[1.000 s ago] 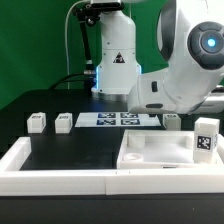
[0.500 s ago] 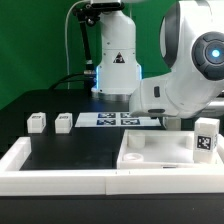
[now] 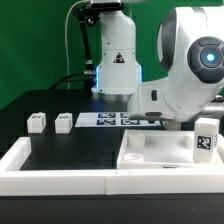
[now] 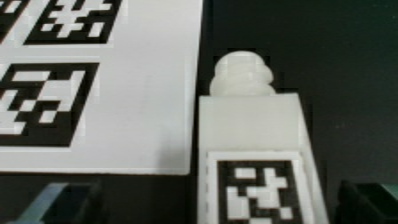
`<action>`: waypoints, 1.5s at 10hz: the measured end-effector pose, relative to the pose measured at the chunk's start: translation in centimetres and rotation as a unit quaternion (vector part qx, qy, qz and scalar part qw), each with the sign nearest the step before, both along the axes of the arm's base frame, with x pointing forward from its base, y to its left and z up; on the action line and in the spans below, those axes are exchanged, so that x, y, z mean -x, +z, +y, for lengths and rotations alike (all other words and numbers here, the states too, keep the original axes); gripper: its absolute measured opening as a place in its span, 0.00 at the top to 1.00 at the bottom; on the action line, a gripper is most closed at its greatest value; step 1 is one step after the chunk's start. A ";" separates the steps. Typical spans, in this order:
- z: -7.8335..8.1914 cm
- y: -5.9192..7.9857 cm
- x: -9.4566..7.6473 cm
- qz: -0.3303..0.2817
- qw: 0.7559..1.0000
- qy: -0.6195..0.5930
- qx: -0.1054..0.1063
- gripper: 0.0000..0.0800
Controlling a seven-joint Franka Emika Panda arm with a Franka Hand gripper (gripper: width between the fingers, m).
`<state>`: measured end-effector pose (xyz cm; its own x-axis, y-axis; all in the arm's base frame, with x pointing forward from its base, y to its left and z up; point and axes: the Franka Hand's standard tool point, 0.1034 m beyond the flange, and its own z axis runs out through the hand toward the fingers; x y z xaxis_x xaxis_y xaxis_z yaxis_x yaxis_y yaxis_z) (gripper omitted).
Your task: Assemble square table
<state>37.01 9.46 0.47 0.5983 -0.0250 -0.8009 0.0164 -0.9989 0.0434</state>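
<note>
My gripper's dark fingers reach down on either side of the tagged leg, so it should close on it.
The white square tabletop slab (image 3: 150, 152) lies at the front on the exterior view's right. Two white legs (image 3: 37, 122) (image 3: 64, 122) lie on the exterior view's left, end-on to the camera. A third leg (image 3: 206, 136) with a tag facing the camera stands at the slab's far right. In the wrist view the fourth leg (image 4: 249, 140) lies on the dark table next to the marker board (image 4: 80, 90), with its tag up and its rounded peg pointing away. My gripper (image 4: 214, 205) is open, with one dark finger (image 4: 54, 205) on each side of this leg. It is not gripping it.
The long white rim wall (image 3: 60, 178) runs along the front and up the exterior view's left. The marker board (image 3: 112, 120) lies behind the slab. The arm's bulky white body (image 3: 185, 85) hangs over the back right and partly hides the fourth leg in the exterior view.
The arm has shifted towards the exterior view's left and lower. It now covers the top of the leg behind the slab that showed a second ago.
</note>
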 end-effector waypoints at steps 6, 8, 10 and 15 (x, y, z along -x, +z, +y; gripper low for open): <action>-0.3 0.0 -0.1 -0.001 1.000 -0.011 0.012 0.64; -0.4 0.0 -0.1 -0.001 1.000 -0.012 0.012 0.64; -1.0 0.4 -0.4 -0.003 1.000 -0.019 0.012 0.64; -2.7 6.2 -1.1 0.018 0.999 -0.044 0.005 0.64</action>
